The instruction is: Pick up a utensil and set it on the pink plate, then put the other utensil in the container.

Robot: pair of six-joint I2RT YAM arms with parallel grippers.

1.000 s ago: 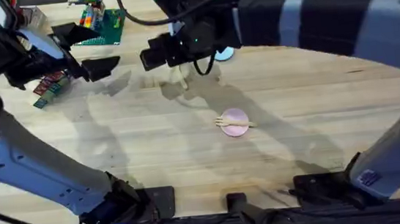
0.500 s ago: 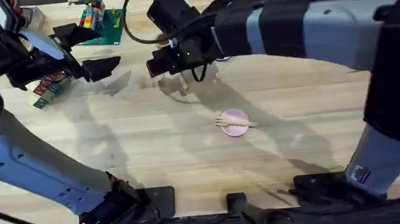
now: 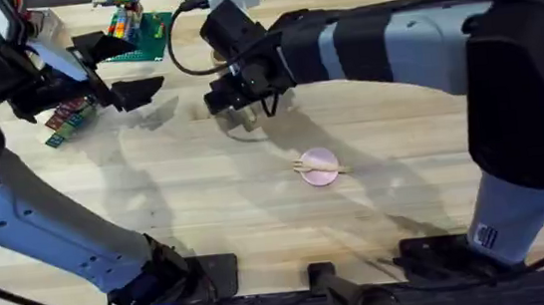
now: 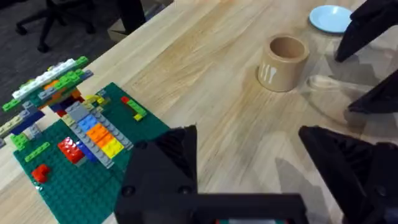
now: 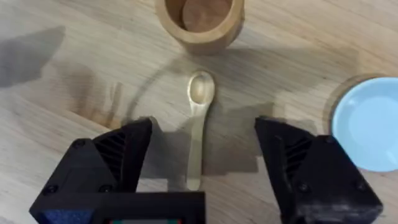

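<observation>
The right gripper picks up the wooden spoon by its slim handle point(image 5: 196, 149) next, so that the spoon can be turned upright, bowl end up, to stand in the brown container point(image 5: 199, 22).
The fork point(image 3: 315, 166) lies across the pink plate point(image 3: 322, 155) at the table's middle. The spoon point(image 5: 198, 124) lies flat on the wood, bowl end toward the brown container point(image 5: 199, 22), a short gap apart. My right gripper point(image 5: 202, 174) hangs open right above the spoon's handle, one finger on each side, nothing held. In the overhead view the right gripper point(image 3: 236, 94) sits left of centre toward the far side. From the left wrist view the container point(image 4: 283, 62) stands upright with the spoon point(image 4: 323, 81) beside it. My left gripper point(image 3: 127, 66) is open and empty at the far left.
A light blue plate point(image 5: 370, 124) lies close beside the spoon and container. A green brick baseplate with coloured bricks point(image 3: 135, 30) sits at the far left, with loose bricks point(image 3: 64, 120) beneath the left arm. The right arm spans the table's far side.
The right arm has moved a little toward the near side and settled lower over the spoon. The left arm, the fork and the pink plate have not moved.
</observation>
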